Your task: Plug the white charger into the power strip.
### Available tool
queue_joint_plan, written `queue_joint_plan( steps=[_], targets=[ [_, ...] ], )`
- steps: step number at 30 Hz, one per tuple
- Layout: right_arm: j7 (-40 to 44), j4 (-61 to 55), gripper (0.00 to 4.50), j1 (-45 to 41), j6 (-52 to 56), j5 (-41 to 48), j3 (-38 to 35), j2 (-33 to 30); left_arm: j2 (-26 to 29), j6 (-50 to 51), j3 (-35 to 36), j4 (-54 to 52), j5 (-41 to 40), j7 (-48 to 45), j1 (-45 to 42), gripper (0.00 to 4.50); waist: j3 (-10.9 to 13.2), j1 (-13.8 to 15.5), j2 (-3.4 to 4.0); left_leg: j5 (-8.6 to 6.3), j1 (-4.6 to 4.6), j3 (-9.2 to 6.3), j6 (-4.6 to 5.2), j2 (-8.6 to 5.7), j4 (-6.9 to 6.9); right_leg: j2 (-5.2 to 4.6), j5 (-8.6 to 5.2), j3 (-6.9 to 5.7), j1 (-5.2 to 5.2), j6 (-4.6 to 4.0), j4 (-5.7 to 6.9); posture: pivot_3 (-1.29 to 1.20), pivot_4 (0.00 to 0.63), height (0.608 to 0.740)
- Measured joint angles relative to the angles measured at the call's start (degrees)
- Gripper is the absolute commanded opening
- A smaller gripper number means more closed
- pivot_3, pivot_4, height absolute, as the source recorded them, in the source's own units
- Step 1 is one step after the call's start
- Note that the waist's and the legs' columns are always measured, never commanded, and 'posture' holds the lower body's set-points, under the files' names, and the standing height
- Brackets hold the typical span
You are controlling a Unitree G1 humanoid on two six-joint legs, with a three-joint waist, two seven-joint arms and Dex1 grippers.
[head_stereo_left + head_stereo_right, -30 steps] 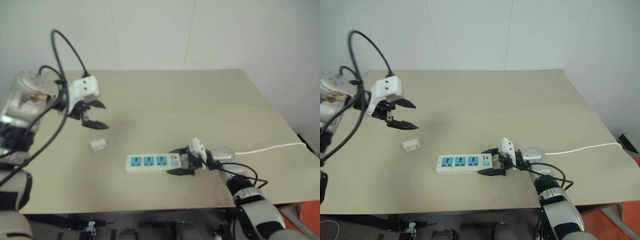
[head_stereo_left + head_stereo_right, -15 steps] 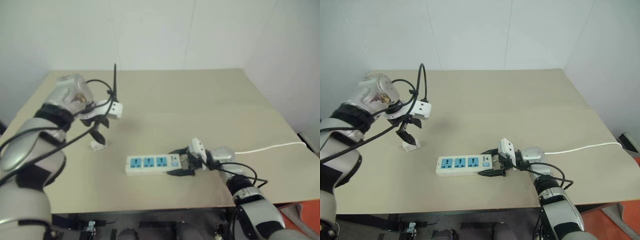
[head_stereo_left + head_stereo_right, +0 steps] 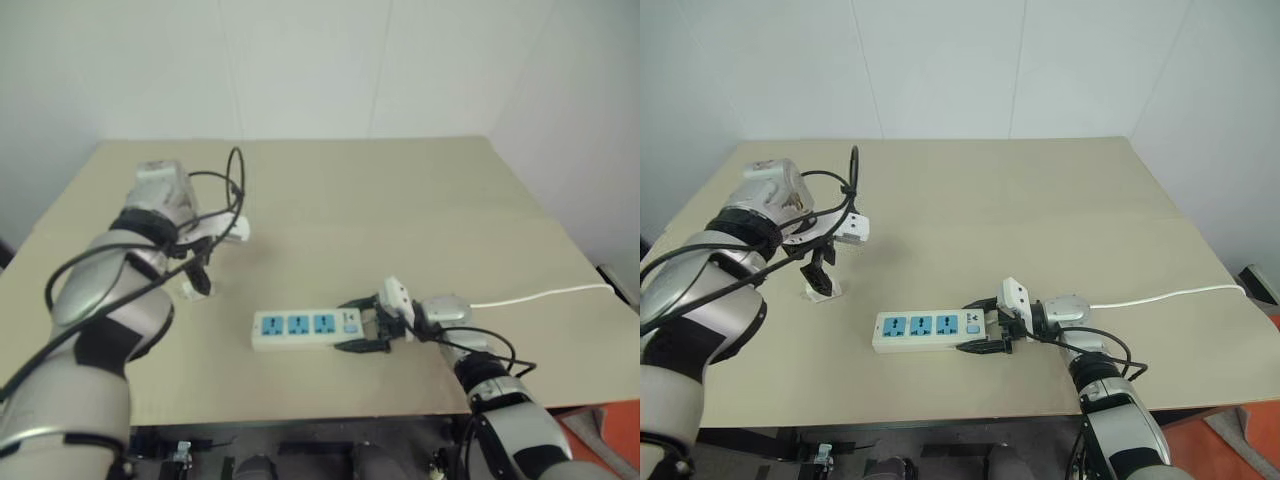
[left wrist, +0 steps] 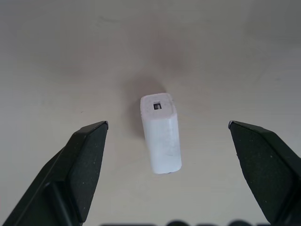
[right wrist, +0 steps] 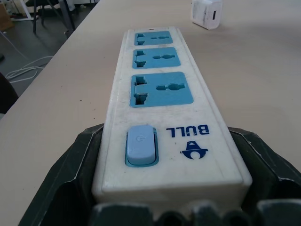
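Observation:
The white charger [image 3: 190,290] is below my left gripper's fingers, so they would miss it if they closed now, and the gripper needs to first lower.
The white charger [image 4: 161,132] lies on its side on the tan table, left of the power strip [image 3: 925,327]. My left gripper [image 3: 820,268] points straight down just above the charger. It is open, one finger [image 4: 84,155] on each side and neither touching the charger. The power strip is a white bar with three blue sockets [image 5: 162,88] and lies flat near the table's front. My right gripper [image 3: 985,323] is shut on its switch end, a black finger [image 5: 77,165] pressed against each long side. The charger [image 5: 207,13] also shows beyond the strip's far end.
The strip's thin white cable [image 3: 1160,295] runs off toward the table's right edge. The table's front edge [image 3: 940,418] is close below the strip. A white wall [image 3: 940,70] stands behind the table.
My left arm has swung in toward the table and lowered, and its gripper has turned to point down over the charger. The right gripper and the strip have stayed put.

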Motion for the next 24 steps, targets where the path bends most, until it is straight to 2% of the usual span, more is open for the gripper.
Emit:
queue_joint_plan(
  steps=[19, 22, 24],
  targets=[
    [-1.1, -3.9, 3.42, 2.0, 2.3, 0.1, 0.1, -0.6, -2.5, 1.8, 5.8, 3.5, 4.8, 5.3, 4.0, 4.50, 0.0, 0.1, 0.00, 0.00, -0.04, -0.08, 0.00, -0.04, 0.04, -0.01, 0.08, 0.00, 0.02, -0.13, 0.08, 0.00, 0.150, 0.740],
    [-1.3, -4.2, 3.42, 2.3, 2.4, 0.1, 0.1, -0.6, -2.9, 1.8, 6.2, 3.8, 5.5, 5.9, 4.0, 3.89, 0.0, 0.1, 0.00, 0.00, -0.04, -0.09, 0.00, -0.05, 0.05, -0.01, 0.08, 0.00, 0.02, -0.13, 0.08, 0.00, 0.150, 0.740],
    [-1.4, -4.6, 3.42, 2.5, 2.4, 0.1, 0.1, -0.7, -3.3, 1.8, 6.4, 3.8, 5.9, 6.1, 4.1, 3.27, 0.0, 0.1, 0.00, 0.00, -0.04, -0.09, 0.00, -0.05, 0.05, 0.00, 0.08, 0.00, 0.03, -0.13, 0.09, 0.00, 0.150, 0.740]
  ],
)
